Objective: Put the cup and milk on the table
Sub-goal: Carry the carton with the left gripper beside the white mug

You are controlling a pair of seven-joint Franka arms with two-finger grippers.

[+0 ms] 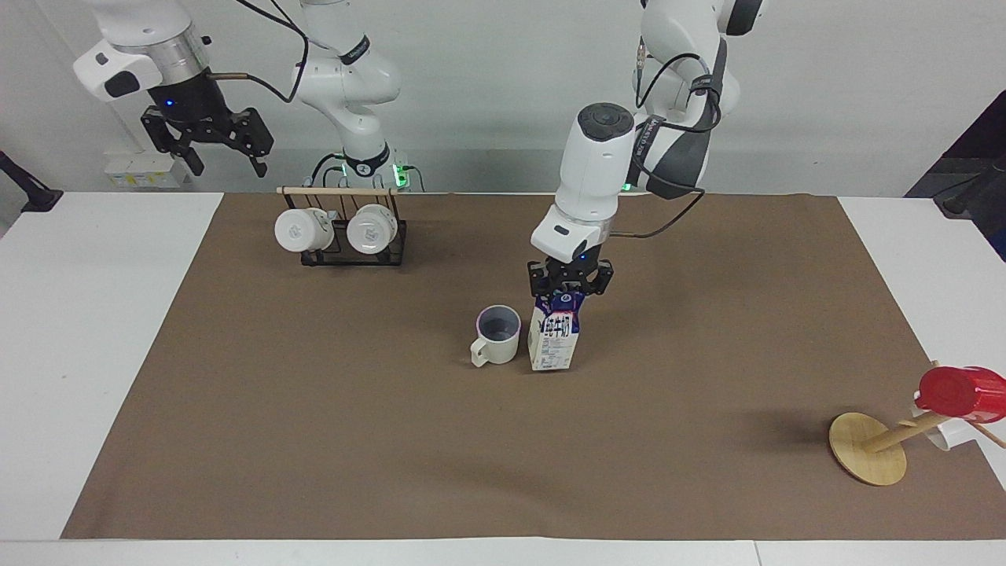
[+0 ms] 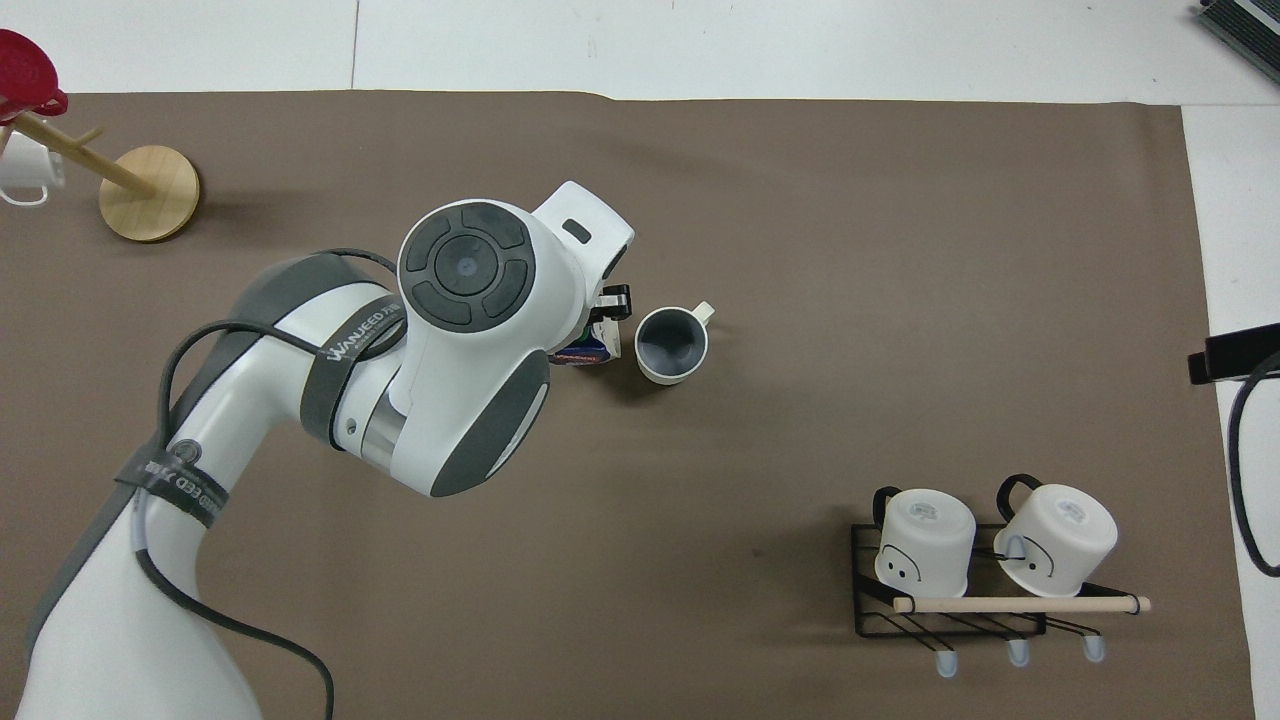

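Observation:
The milk carton (image 2: 596, 349) has its bottom on the brown mat and would stand, so my left gripper should open now.
The cream-beige cup (image 1: 497, 334) stands upright on the brown mat (image 1: 314, 440) near the table's middle, its handle pointing away from the robots; it also shows in the overhead view (image 2: 671, 344). The milk carton (image 1: 553, 336) stands upright right beside the cup, toward the left arm's end, its base at the mat. My left gripper (image 1: 569, 289) is shut on the carton's top ridge. In the overhead view the left arm hides most of the carton (image 2: 596, 349). My right gripper (image 1: 208, 141) waits high up, over the table's edge at the right arm's end.
A black wire rack (image 1: 354, 250) holding two white mugs (image 1: 302, 229) (image 1: 369, 229) stands near the robots toward the right arm's end. A wooden stand (image 1: 868, 448) with a red cup (image 1: 960, 391) stands upright at the left arm's end, far from the robots.

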